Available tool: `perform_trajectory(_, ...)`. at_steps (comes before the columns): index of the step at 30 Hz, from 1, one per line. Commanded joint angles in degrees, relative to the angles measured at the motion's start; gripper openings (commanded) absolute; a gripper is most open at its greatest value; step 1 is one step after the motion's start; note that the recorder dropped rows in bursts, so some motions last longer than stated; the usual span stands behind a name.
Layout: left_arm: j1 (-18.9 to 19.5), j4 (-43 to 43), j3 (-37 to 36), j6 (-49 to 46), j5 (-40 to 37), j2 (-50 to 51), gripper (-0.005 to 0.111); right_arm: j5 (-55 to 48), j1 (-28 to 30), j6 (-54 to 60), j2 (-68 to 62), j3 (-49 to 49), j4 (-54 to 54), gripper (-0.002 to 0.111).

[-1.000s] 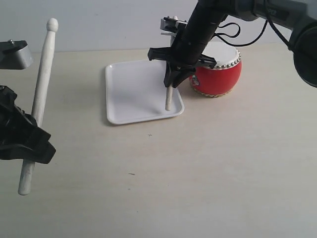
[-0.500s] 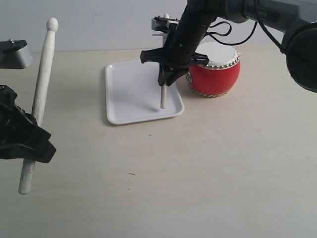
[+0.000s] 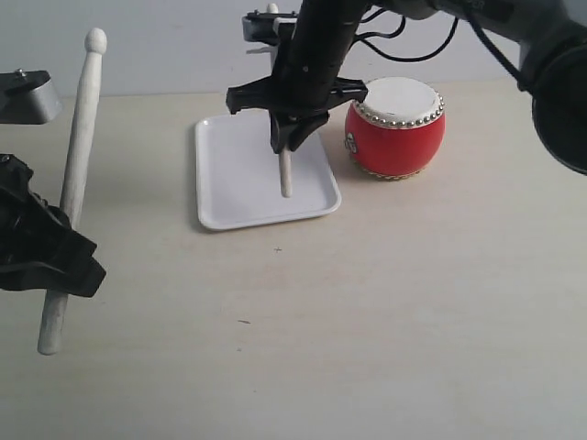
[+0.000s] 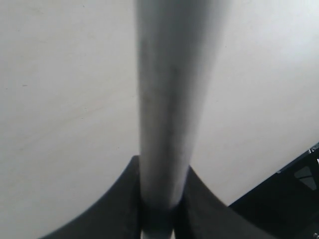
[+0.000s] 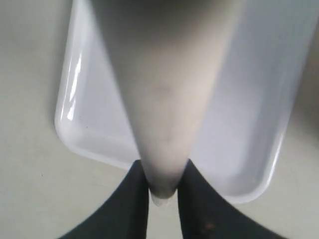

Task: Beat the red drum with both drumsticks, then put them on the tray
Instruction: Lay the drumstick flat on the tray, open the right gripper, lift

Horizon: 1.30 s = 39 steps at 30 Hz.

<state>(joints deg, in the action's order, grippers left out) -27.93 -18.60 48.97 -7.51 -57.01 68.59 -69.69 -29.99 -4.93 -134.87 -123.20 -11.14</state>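
The drumstick's lower end [image 3: 286, 191] hangs above the bottom of the white tray. My right gripper keeps hold of the steep drumstick for now, until it is lower.
The red drum [image 3: 397, 128] with its white skin stands to the right of the white tray [image 3: 229, 174]. My right gripper [image 3: 292, 128] hangs over the tray, shut on a pale drumstick [image 3: 285, 174] that points almost straight down. Its lower end is over the tray floor; I cannot tell whether it touches. In the right wrist view that drumstick [image 5: 164, 109] fills the gap of the gripper [image 5: 163, 174], with the tray [image 5: 249, 114] behind. At the far left my left gripper [image 3: 57, 261] is shut on the other drumstick [image 3: 78, 156], held upright with its round tip up. The left wrist view shows this stick [image 4: 169, 109] clamped in the gripper [image 4: 159, 199].
The pale tabletop [image 3: 367, 312] stretches in front of the tray and the drum. A grey part of the left arm [image 3: 27, 99] shows at the left edge. Black cables [image 3: 413, 46] hang from the right arm, above the drum.
My right gripper has carried its drumstick leftward, away from the drum and further over the tray. The left gripper and its stick have hardly moved.
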Motion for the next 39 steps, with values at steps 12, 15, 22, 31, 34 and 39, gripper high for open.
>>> perform_trajectory(12, 0.15, -0.01, -0.08, -1.24, -1.07, -0.51, 0.0, 5.12, -0.71, -8.33, -5.21, -0.02, 5.26, 0.0)
perform_trajectory(15, 0.15, -0.02, -0.08, -1.39, -1.07, -0.51, 0.0, 6.28, -0.71, -9.14, -6.45, -0.02, 5.7, 0.0)
perform_trajectory(22, 0.15, -0.02, -0.08, -1.94, -1.06, -0.51, 0.0, 8.2, -0.71, -13.47, -8.34, -0.02, 5.6, 0.0)
perform_trajectory(31, 0.15, -0.02, -0.08, -2.57, -1.06, -0.51, 0.0, 10.07, -0.71, -19.84, -8.34, -0.02, 8.32, 0.0)
perform_trajectory(34, 0.15, -0.02, -0.08, -2.57, -1.06, -0.51, 0.0, 10.07, -0.71, -19.84, -8.34, -0.02, 8.32, 0.0)
perform_trajectory(39, 0.15, -0.02, -0.08, -2.57, -1.06, -0.51, 0.0, 9.86, -0.71, -20.24, -8.34, -0.02, 8.67, 0.006)
